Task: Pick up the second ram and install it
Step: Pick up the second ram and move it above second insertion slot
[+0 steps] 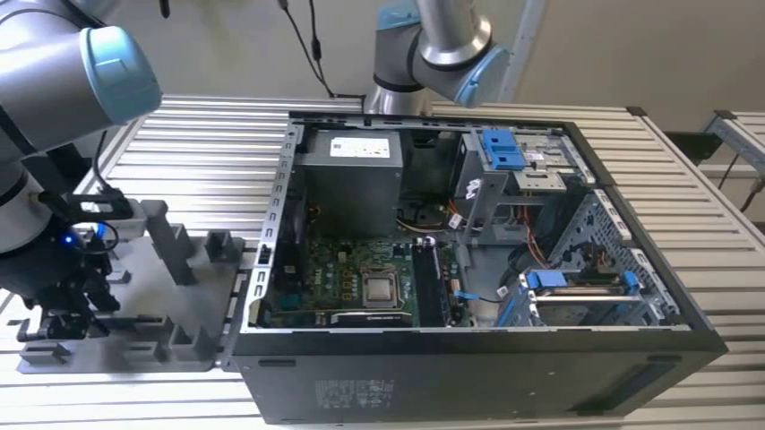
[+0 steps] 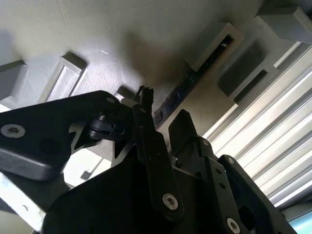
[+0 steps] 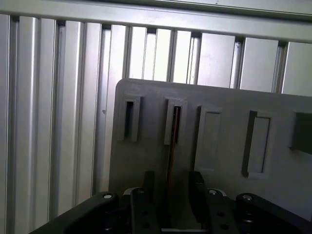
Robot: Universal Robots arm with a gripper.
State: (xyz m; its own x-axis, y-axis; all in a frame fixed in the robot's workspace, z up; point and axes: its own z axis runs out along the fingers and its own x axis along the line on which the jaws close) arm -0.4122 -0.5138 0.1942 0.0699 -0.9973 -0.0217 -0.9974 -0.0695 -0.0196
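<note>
I will next grab the second ram by its long top edge (image 3: pixel 170 165) with my gripper, to install it in the motherboard.
The second ram (image 3: pixel 171 146) stands on edge in the grey fixture plate (image 3: pixel 224 102), one end in a slotted post. In the second wrist view the second ram (image 2: pixel 187 85) is a dark strip running from a post to my fingers. My gripper (image 3: pixel 170 191) is open and straddles the stick, with one finger (image 3: pixel 147 195) on each side and a gap showing to both. In the exterior view my gripper (image 1: pixel 66 318) hangs low over the fixture plate (image 1: pixel 156 313) at the exterior view's left.
An open computer case (image 1: pixel 478 376) lies to the right of the fixture, with its green motherboard (image 1: pixel 347 278) and long black slots (image 1: pixel 428 279) facing up. A second arm (image 1: pixel 431 45) stands behind the case. Upright posts (image 1: pixel 179 255) rise from the fixture. Ribbed metal table (image 3: pixel 48 122) lies around it.
</note>
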